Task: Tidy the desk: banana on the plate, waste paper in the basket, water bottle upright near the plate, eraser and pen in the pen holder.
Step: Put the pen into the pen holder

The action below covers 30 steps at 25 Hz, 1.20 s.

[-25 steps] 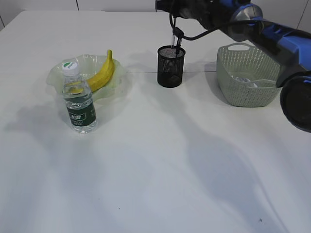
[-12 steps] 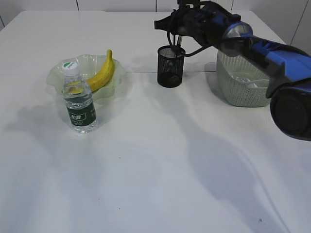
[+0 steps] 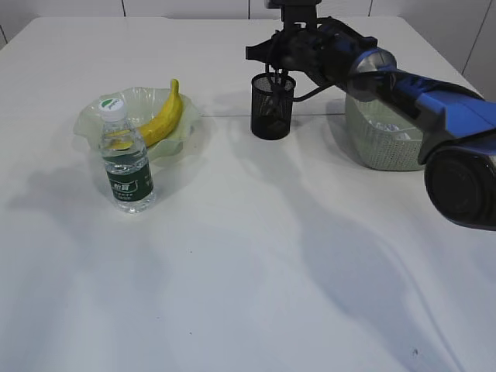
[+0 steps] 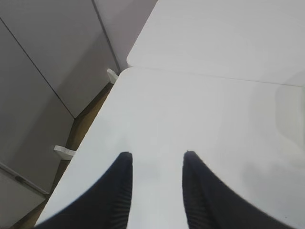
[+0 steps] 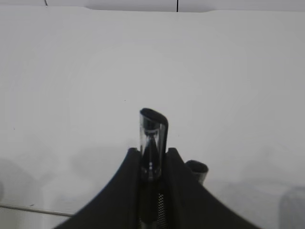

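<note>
My right gripper should open now. The pen's body is down inside the mesh pen holder (image 3: 272,108), so the pen would stay in the pen holder.
The yellow banana (image 3: 164,115) lies in the pale green plate (image 3: 91,118). Just in front of the plate the water bottle (image 3: 127,164) stands upright. My right gripper (image 3: 277,68) hangs directly over the black mesh pen holder (image 3: 272,108), shut on a clear-barrelled pen (image 5: 152,136) that points down into it. In the right wrist view the gripper (image 5: 153,153) pinches that pen, and the top of a second pen (image 5: 196,168) shows beside it. My left gripper (image 4: 156,155) is open and empty above a corner of the desk (image 4: 214,109). The eraser is hidden.
The grey-green basket (image 3: 377,147) stands right of the pen holder with white waste paper (image 3: 392,126) inside, partly covered by my right arm. The desk edge and the floor show at the left of the left wrist view.
My right arm has come down and slightly left, bringing the held pen lower into the pen holder. Banana, bottle and basket have not moved.
</note>
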Motion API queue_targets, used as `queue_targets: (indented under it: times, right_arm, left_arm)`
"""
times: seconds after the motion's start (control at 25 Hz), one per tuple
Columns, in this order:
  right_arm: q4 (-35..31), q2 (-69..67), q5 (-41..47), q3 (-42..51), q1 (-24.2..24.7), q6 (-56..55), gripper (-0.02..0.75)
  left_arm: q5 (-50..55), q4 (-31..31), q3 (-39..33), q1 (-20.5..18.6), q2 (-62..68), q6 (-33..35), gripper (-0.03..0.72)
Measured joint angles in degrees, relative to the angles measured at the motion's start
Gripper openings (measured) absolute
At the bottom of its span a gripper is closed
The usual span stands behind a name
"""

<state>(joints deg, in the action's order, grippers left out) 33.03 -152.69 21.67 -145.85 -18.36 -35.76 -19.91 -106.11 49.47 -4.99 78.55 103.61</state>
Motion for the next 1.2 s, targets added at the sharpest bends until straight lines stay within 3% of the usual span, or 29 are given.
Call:
queue_targets:
  times: [0.72, 1.2]
  right_arm:
    - [0.2, -0.2, -1.5, 0.0, 0.0, -4.0, 0.074]
    - [0.2, -0.2, -1.6, 0.0, 0.0, -4.1, 0.193]
  left_arm:
    - [1.1, 0.1, 0.0, 0.0, 0.0, 0.0, 0.244]
    - [1.2, 0.1, 0.0, 0.0, 0.0, 0.0, 0.244]
